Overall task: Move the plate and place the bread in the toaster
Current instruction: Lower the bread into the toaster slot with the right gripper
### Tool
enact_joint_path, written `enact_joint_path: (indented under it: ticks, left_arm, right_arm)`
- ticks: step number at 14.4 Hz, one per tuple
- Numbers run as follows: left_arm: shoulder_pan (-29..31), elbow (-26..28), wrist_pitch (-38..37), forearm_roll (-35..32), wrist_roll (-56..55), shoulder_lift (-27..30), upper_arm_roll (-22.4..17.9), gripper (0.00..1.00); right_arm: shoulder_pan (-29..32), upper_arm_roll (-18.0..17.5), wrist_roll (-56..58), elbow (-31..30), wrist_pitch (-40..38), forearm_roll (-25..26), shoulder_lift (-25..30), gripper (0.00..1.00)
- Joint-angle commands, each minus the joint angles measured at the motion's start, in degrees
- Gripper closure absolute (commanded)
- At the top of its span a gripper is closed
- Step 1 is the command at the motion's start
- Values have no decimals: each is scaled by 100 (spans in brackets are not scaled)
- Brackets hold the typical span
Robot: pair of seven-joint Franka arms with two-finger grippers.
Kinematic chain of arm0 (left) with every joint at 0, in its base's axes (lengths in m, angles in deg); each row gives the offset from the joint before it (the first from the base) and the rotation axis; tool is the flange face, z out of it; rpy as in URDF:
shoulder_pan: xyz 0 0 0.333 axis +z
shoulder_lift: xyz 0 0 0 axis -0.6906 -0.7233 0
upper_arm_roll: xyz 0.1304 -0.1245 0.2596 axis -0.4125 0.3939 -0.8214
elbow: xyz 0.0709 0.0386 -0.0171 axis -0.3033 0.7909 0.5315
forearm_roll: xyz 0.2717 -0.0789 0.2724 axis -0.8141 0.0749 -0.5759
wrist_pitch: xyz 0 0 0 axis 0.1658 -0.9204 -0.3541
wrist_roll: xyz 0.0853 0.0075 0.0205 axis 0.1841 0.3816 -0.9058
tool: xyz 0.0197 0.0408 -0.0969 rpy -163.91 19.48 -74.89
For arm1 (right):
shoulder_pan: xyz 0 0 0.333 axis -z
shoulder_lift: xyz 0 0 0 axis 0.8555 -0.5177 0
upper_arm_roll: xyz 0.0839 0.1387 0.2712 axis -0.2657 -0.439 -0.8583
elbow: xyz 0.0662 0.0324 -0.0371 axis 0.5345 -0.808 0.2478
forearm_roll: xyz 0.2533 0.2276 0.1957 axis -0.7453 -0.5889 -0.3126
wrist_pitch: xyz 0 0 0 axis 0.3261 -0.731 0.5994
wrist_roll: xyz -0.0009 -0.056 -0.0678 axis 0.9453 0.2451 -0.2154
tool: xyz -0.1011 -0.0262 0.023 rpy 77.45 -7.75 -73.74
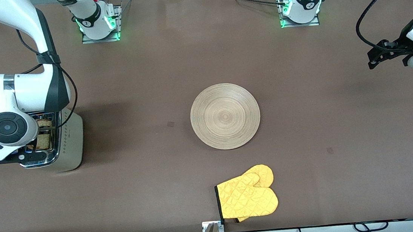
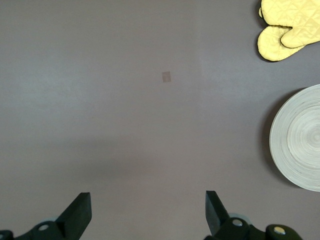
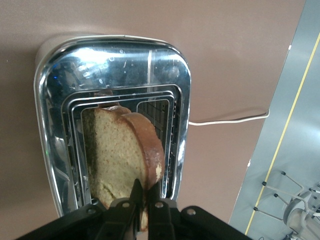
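The bread's lower edge [image 1: 44,141] stands in the toaster slot [image 1: 51,136] and the bread would stay there, so it is time for my right gripper to release it now.
The toaster [image 1: 69,144] stands at the right arm's end of the table, and its chrome top [image 3: 115,60] fills the right wrist view. My right gripper [image 3: 145,189] is shut on the crust edge of the bread [image 3: 120,155] and holds the slice on edge, tilted, over the toaster's slots. The slice's lower end is at a slot opening. In the front view the right wrist hides most of the bread [image 1: 44,140]. The wooden plate [image 1: 225,116] lies bare at the table's middle. My left gripper [image 2: 148,200] is open and empty above bare table at the left arm's end [image 1: 373,58].
A yellow oven mitt [image 1: 248,197] lies near the table's front edge, nearer to the front camera than the plate. It also shows in the left wrist view [image 2: 287,30], as does the plate [image 2: 300,137]. A white cord [image 3: 230,119] runs from the toaster.
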Motion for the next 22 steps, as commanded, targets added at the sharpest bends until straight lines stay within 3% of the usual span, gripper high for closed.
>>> enact_joint_path:
  ticks: [1,2,3,11,15,20,22]
  left_arm:
    - [-19,-173,-115,76,-27,-77,-2,0]
    - [-19,-173,-115,76,-27,-77,-2,0]
    - [-19,-173,-115,76,-27,-77,-2,0]
    - [-19,-173,-115,76,-36,-68,-2,0]
    - [-19,-173,-115,76,-36,-68,-2,0]
    - [-28,-173,-115,76,-54,-68,-2,0]
    - [-28,-173,-115,76,-54,-68,-2,0]
  right_arm:
    - [-33,-7,-81,-114,105,-55,46,61]
    - [-7,-7,-81,-105,122,-142,55,6]
    - [2,-7,-63,-79,105,-370,72,0]
    - [-147,-7,-37,290,-106,-538,424,0]
    - [-156,1,51,791,-352,-1338,530,0]
    - [-112,62,77,941,-308,-2215,538,0]
    - [-112,72,78,1159,-361,-2296,538,0]
